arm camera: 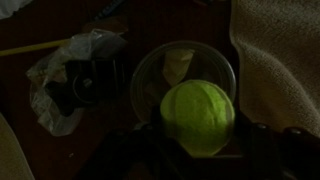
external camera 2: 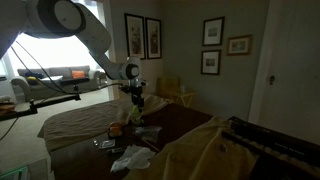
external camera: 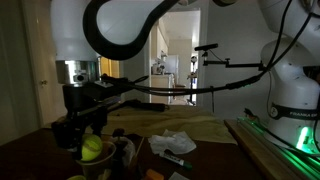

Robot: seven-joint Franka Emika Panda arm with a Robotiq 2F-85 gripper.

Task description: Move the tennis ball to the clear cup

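Observation:
The gripper is ready to release and needs to open: its fingers hold the tennis ball (external camera: 92, 148) (arm camera: 198, 116) low over the clear cup's opening, so the ball would drop inside if let go.
My gripper (arm camera: 198, 140) is shut on a yellow-green tennis ball (arm camera: 198, 116) and holds it in the air. In the wrist view the ball hangs just above the near rim of a clear cup (arm camera: 172, 62), which stands on the dark table. In an exterior view the ball (external camera: 92, 148) sits between the black fingers (external camera: 90, 135), with the cup (external camera: 122, 152) just beside and below it. In an exterior view the gripper (external camera 2: 136, 106) hangs over the table's clutter; the ball is small but clear between the fingers there.
A crumpled white wrapper (arm camera: 62, 80) and a dark object lie left of the cup. A beige cloth (arm camera: 280, 60) covers the table to the right. A crumpled white bag (external camera: 172, 144) lies on the table. A yellow pencil (arm camera: 35, 47) lies at the far left.

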